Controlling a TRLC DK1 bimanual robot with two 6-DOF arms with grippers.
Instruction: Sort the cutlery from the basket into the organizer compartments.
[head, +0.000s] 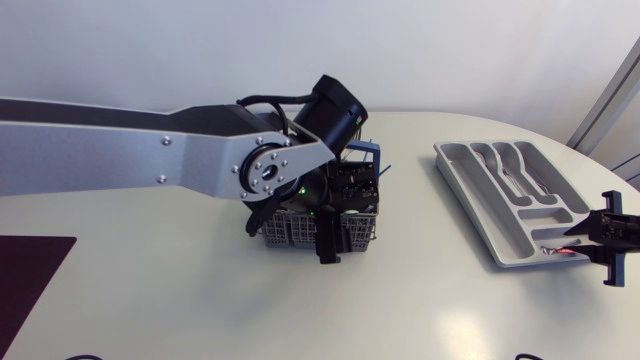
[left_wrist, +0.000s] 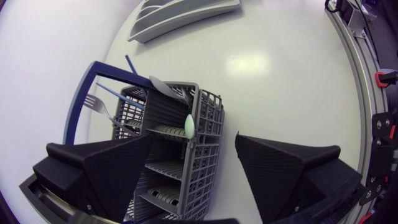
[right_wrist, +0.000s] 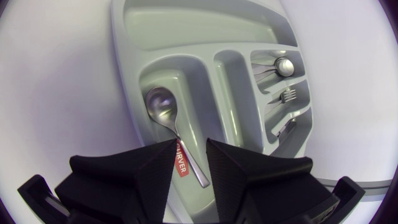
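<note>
I need to grab the pale green utensil next with my left gripper, by its rounded end poking out on top, because the basket's sides close around the rest of the utensil.
The grey cutlery basket (head: 290, 232) with a blue handle stands mid-table. In the left wrist view the basket (left_wrist: 205, 155) holds a fork (left_wrist: 96, 106), a pale green utensil tip (left_wrist: 188, 126) and blue handles (left_wrist: 112, 92). My left gripper (head: 335, 220) hangs over it, open wide, one finger (left_wrist: 118, 174) above the compartments and the other (left_wrist: 280, 174) outside the wall. The grey organizer (head: 470, 195) lies at the right. My right gripper (right_wrist: 189, 155) is low over its near end, fingers slightly apart. A spoon (right_wrist: 160, 106) lies over the organizer's red label in a compartment, its handle between them.
Other organizer (right_wrist: 124, 62) compartments hold a second spoon (right_wrist: 283, 65) and a fork (right_wrist: 287, 96). The long compartment across the far end shows nothing in it. A dark mat (head: 25, 275) lies at the table's left front corner.
</note>
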